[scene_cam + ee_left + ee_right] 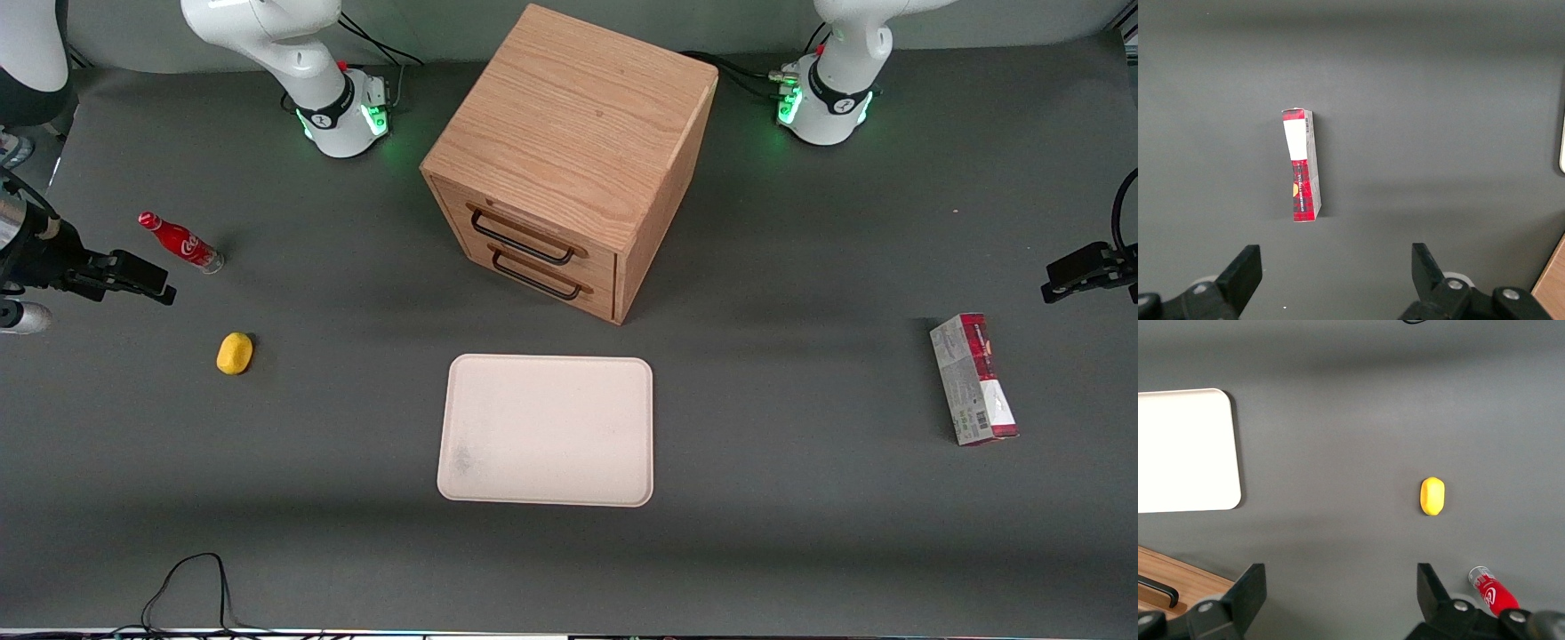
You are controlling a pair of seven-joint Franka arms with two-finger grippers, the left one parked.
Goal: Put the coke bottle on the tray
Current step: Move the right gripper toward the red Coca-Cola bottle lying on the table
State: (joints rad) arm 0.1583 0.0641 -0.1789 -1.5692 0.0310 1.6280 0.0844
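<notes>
The bottle needs to go on the tray [547, 429], so my right gripper will grab the coke bottle's red end with the cap [151, 222] next.
The coke bottle [180, 242] is small and red with a red cap and white script. It lies on its side on the grey table toward the working arm's end. It also shows in the right wrist view [1490, 590], just outside one finger. My right gripper [147, 277] hangs above the table close to the bottle, a little nearer the front camera. It is open and empty, with its jaws wide apart [1341, 587] over bare table. The cream tray [547, 429] lies flat and empty in front of the wooden drawer box. It also shows in the right wrist view [1185, 450].
A small yellow lemon-like object [235, 353] [1432, 496] lies nearer the front camera than the bottle. The wooden drawer box [569, 151] with two black handles stands mid-table. A red-and-grey carton [973, 378] [1302, 165] lies toward the parked arm's end.
</notes>
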